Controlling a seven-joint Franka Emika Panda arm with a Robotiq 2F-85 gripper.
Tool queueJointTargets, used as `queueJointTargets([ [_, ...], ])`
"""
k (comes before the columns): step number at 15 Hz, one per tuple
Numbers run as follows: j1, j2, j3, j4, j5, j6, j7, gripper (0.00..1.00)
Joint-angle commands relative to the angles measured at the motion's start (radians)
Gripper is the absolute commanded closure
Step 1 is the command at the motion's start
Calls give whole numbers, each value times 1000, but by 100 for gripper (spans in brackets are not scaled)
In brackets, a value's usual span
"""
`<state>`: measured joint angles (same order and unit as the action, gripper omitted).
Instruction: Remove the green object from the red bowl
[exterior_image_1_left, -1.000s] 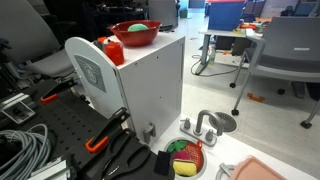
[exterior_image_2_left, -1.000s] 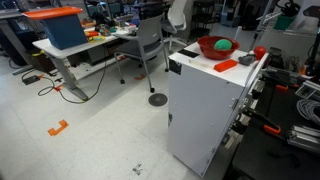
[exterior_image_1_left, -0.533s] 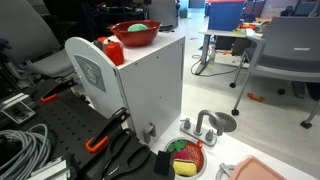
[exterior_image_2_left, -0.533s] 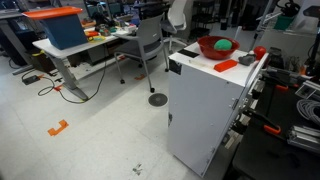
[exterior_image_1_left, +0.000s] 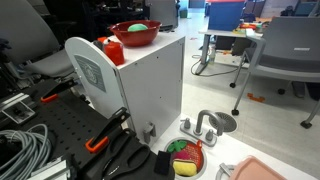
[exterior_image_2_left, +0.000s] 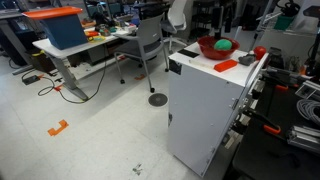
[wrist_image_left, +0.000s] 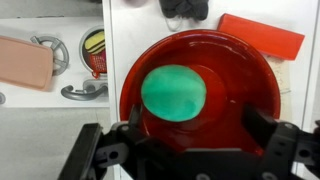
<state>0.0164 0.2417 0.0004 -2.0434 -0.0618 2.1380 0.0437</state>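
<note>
The green object is below my fingers and nearer my base, so my gripper should lower about 2 cm and move about 2 cm back toward my base before closing, because closing above the bowl now would miss it.
The red bowl (wrist_image_left: 200, 85) sits on top of a white box (exterior_image_1_left: 150, 85) and shows in both exterior views (exterior_image_2_left: 215, 47). The green object (wrist_image_left: 174, 92), smooth and rounded, lies inside the bowl left of its middle; it also shows in an exterior view (exterior_image_2_left: 225, 45). In the wrist view my gripper (wrist_image_left: 195, 128) is open directly above the bowl. Its two dark fingers stand apart over the bowl, with the green object below them and nearer the left finger in the wrist view. Nothing is held. The gripper is not clearly visible in the exterior views.
On the box top lie a flat red block (wrist_image_left: 262, 35) and a black item (wrist_image_left: 185, 8) beside the bowl. On the white counter beside the box are a small red dish of toy pieces (exterior_image_1_left: 185, 158), a pink tray (wrist_image_left: 25, 62) and a metal part (exterior_image_1_left: 208, 125). Office chairs and desks stand around.
</note>
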Motion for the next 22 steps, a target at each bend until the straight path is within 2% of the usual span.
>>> queueJointTargets([
  [1,1,22,2,21,-8,-50,-23,0],
  [7,1,48,3,27,-8,-79,-40,0],
  [8,0,51,2,28,-7,-79,-41,7],
  [9,0,53,2,28,-8,-79,-43,24],
  [10,0,57,1,29,-9,-78,-42,35],
  [17,-5,58,-3,30,-8,-76,-43,87],
  [19,-4,48,-6,27,-14,-73,-35,99],
  [22,-1,14,-15,15,-31,-68,-10,96],
])
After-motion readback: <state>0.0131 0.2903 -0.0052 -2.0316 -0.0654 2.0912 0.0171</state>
